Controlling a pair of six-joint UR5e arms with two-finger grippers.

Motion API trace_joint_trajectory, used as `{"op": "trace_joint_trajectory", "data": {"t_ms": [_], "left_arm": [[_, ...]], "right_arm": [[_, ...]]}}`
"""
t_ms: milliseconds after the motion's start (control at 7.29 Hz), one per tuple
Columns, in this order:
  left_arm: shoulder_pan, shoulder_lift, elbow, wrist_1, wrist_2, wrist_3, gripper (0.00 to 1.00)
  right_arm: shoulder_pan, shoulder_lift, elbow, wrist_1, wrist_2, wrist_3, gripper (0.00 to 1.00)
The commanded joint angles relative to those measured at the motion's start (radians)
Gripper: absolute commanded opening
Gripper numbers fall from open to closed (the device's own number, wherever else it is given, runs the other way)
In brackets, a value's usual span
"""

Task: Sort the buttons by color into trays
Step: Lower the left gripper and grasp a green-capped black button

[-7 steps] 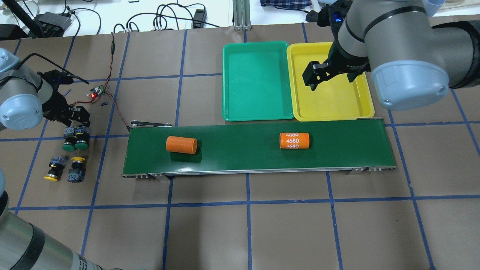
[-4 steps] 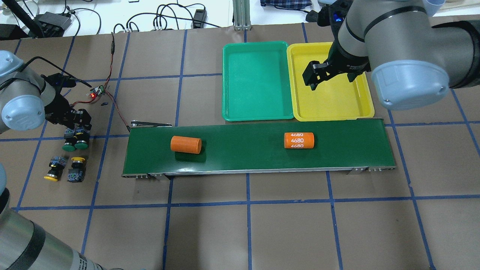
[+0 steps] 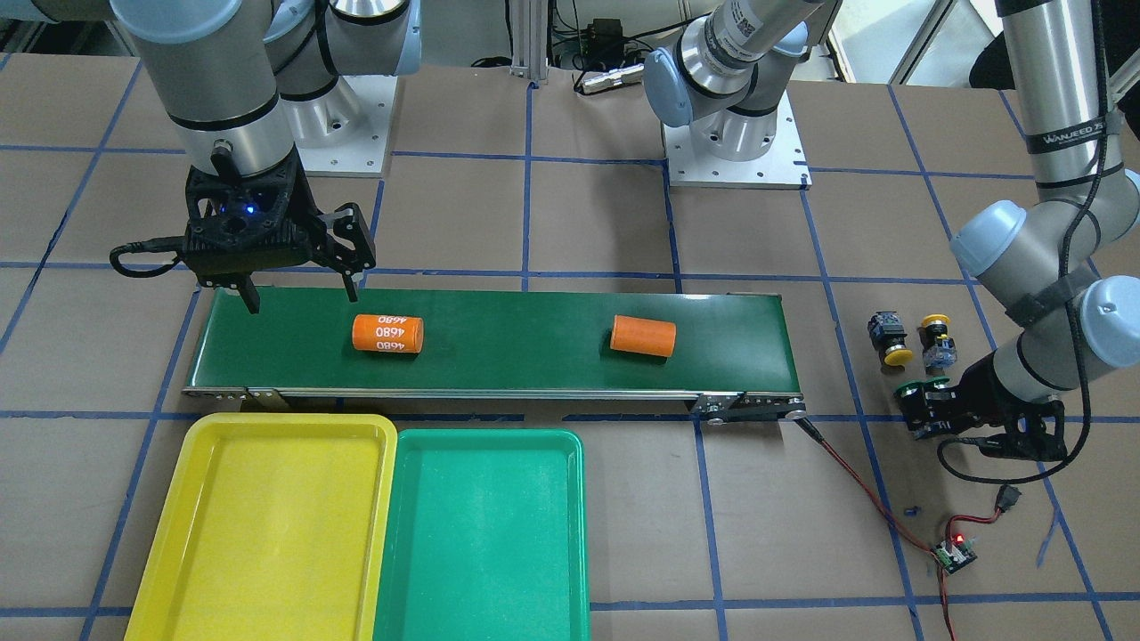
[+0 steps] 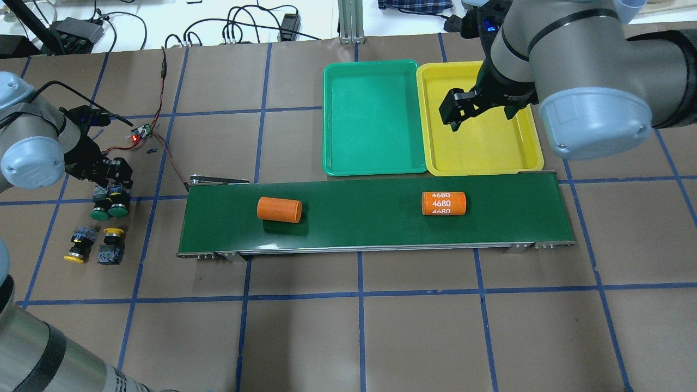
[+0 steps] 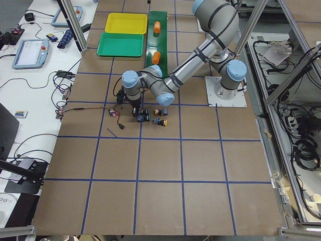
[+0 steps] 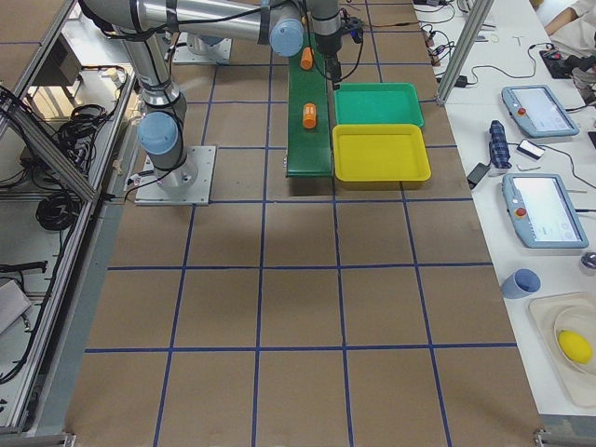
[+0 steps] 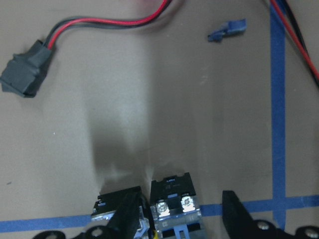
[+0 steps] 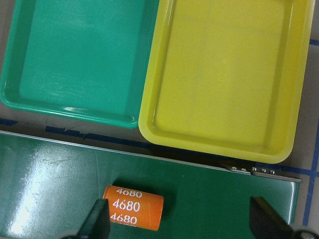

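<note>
My left gripper will grab the green-capped button next by its screw-terminal body (image 7: 175,205) to carry it over to the green conveyor belt.
Two green-capped buttons (image 4: 109,208) lie side by side at the table's left, and two yellow-capped buttons (image 4: 93,246) lie just in front of them. My left gripper (image 4: 111,175) is open and low over the green pair. In the left wrist view its fingers (image 7: 130,215) straddle the body of one green button (image 7: 174,198), and the other button's body (image 7: 115,208) sits just outside them. My right gripper (image 4: 460,111) is open and empty above the yellow tray (image 4: 490,149), which stands next to the green tray (image 4: 373,117). Both trays hold nothing.
A long dark green conveyor belt (image 4: 354,223) carries a plain orange cylinder (image 4: 279,209) and an orange cylinder marked 4680 (image 4: 444,203). A small circuit board with a red light (image 4: 140,133) and red-black wires lie behind the buttons.
Both orange cylinders have moved to the right along the belt. My left gripper has shifted slightly closer onto the green buttons. The right arm has not moved.
</note>
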Motion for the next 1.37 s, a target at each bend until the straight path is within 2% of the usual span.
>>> {"op": "trace_joint_trajectory", "data": {"t_ms": [0, 686, 823, 1098, 1235], "left_arm": [[-0.004, 0.012, 0.001, -0.016, -0.001, 0.002, 0.66], [0.002, -0.011, -0.003, -0.017, 0.000, 0.002, 0.66], [0.004, -0.012, -0.002, -0.017, 0.000, 0.002, 0.61], [0.006, -0.014, 0.001, -0.019, 0.002, 0.005, 0.02], [0.007, -0.014, 0.001, -0.019, 0.008, 0.007, 0.00]], "right_arm": [[-0.001, -0.003, 0.000, 0.001, 0.000, 0.000, 1.00], [0.000, -0.012, 0.009, 0.001, 0.000, 0.000, 1.00], [0.000, -0.012, 0.009, 0.001, 0.000, 0.000, 1.00], [0.000, -0.008, 0.009, 0.001, 0.000, -0.002, 1.00], [0.000, -0.003, 0.008, 0.000, 0.000, -0.002, 1.00]]}}
